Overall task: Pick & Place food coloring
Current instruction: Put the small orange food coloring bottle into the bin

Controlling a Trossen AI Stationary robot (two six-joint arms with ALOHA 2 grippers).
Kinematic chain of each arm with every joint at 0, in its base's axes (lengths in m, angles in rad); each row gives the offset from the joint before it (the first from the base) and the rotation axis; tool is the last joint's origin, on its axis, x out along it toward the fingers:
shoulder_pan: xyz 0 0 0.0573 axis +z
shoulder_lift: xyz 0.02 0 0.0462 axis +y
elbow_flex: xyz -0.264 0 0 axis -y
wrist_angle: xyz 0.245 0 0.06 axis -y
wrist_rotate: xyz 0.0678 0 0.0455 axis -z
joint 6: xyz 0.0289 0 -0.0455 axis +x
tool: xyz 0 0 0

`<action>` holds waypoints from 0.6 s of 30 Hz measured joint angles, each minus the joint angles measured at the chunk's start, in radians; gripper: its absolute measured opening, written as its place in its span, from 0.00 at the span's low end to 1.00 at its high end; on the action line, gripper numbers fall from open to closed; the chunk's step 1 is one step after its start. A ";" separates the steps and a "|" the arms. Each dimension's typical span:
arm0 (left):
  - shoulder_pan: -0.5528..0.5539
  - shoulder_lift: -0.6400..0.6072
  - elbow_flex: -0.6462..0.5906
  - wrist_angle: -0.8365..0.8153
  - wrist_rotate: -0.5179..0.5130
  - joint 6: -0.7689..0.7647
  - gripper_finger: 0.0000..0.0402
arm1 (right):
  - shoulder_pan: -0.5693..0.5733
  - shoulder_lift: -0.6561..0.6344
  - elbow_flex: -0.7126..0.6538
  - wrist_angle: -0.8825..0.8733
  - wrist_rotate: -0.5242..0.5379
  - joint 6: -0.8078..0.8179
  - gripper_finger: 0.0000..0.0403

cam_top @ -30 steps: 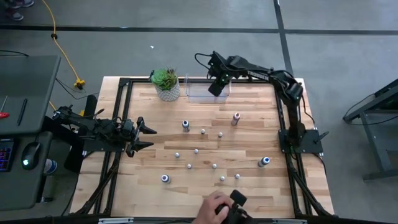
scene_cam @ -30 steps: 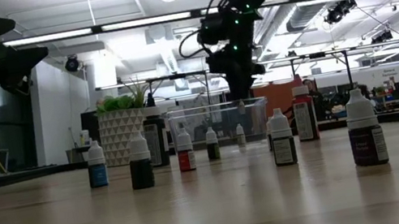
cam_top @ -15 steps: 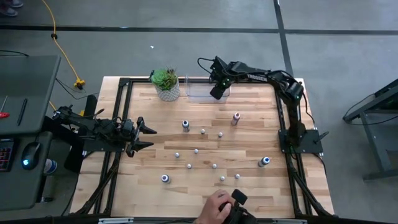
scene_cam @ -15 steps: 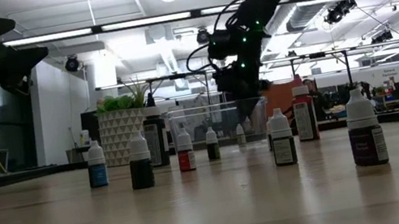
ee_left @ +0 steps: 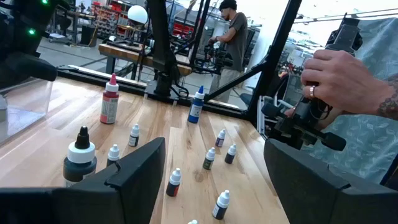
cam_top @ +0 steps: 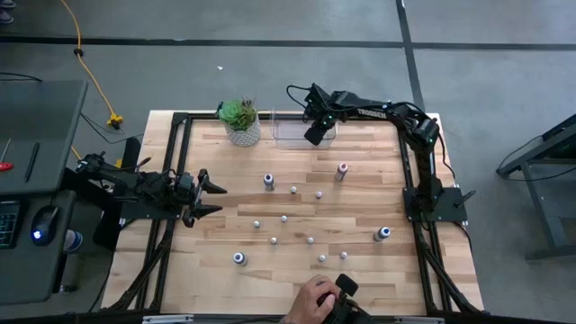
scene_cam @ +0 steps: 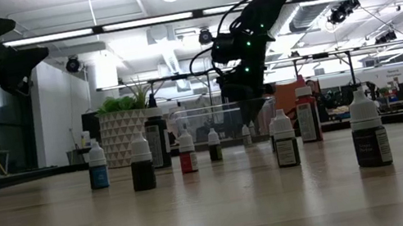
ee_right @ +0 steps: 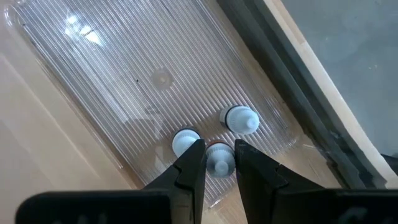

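The held bottle's cap (ee_right: 220, 160) is level with its neighbours on the bin's bottom in the right wrist view, so my right gripper will open now; the bottle will tip over once it's let go.
The food coloring is many tiny pale bottles on the wooden table (cam_top: 225, 234), plus bigger ones with blue tops (cam_top: 268, 181) and a red top (cam_top: 341, 170). The clear plastic bin (cam_top: 288, 129) stands at the far edge. My right gripper (ee_right: 219, 149) reaches down into the bin, shut on a tiny bottle (ee_right: 219, 160). Two other tiny bottles (ee_right: 241, 119) stand on the bin's floor beside it. My left gripper (cam_top: 211, 198) hovers open and empty at the table's left side. My right gripper pinches the tiny bottle by its cap (ee_right: 219, 163) between the two fingers. The fingers come from above, pointing down. The bottle stands upright inside the bin. Whether its base rests on the bin's floor, I cannot tell.
A green potted plant (cam_top: 240, 121) stands left of the bin. A person's hand (cam_top: 315, 295) holds a dark device at the near edge; it also shows in the left wrist view (ee_left: 348, 74). Bottles are scattered over the table's middle (scene_cam: 282, 144).
My right gripper has gone down into the clear bin, carrying the tiny bottle with it. The bottle has stayed upright below the fingers and is now down among the bottles in the bin.
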 joint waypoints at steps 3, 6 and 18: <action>0.000 0.000 0.000 0.000 0.000 0.000 0.68 | 0.000 0.000 0.000 0.000 0.003 0.000 0.18; 0.000 0.000 0.000 0.000 0.000 0.000 0.68 | 0.000 0.000 0.000 0.000 0.003 0.000 0.18; 0.000 0.000 0.000 0.000 0.000 0.000 0.68 | 0.000 0.000 0.000 -0.007 0.002 0.012 0.25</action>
